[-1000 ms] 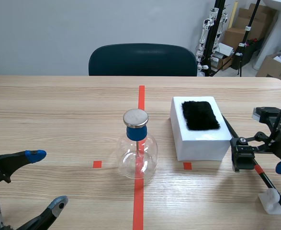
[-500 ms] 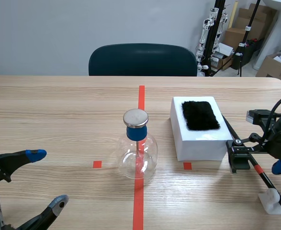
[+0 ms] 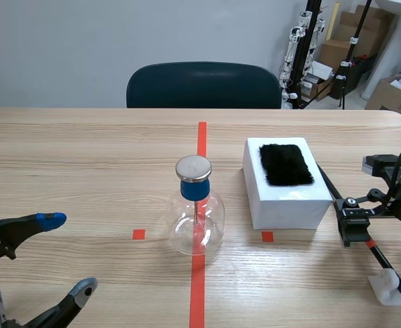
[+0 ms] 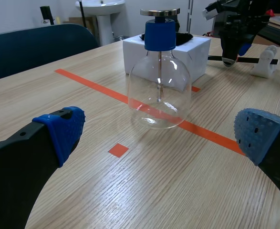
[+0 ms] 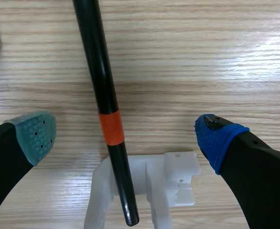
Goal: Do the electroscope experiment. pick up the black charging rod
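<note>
I need to grab the black charging rod by its orange band [image 3: 370, 243] [image 5: 111, 129] with my right gripper next. That picks the rod up for the electroscope experiment.
The black charging rod [image 3: 364, 236] with an orange band [image 5: 111, 129] lies slanted on the table to the right of the white box, its near end resting in a small white stand [image 5: 147, 193]. My right gripper [image 3: 382, 234] hangs open just above it. In the right wrist view the rod [image 5: 99, 81] runs between the spread pads [image 5: 35, 136], touching neither. My left gripper [image 3: 67, 256] stands open at the near left, far from the rod. From the left wrist view the rod [image 4: 247, 60] shows beyond the flask.
A glass flask [image 3: 197, 220] with a blue stopper and metal disc stands on the centre tape line. The white box [image 3: 289, 201] carries a black fur pad [image 3: 286, 165]. A dark chair [image 3: 203, 85] is behind the table.
My right gripper has shifted a little to the right along the rod, toward the white stand. The left arm, flask and box have not moved.
</note>
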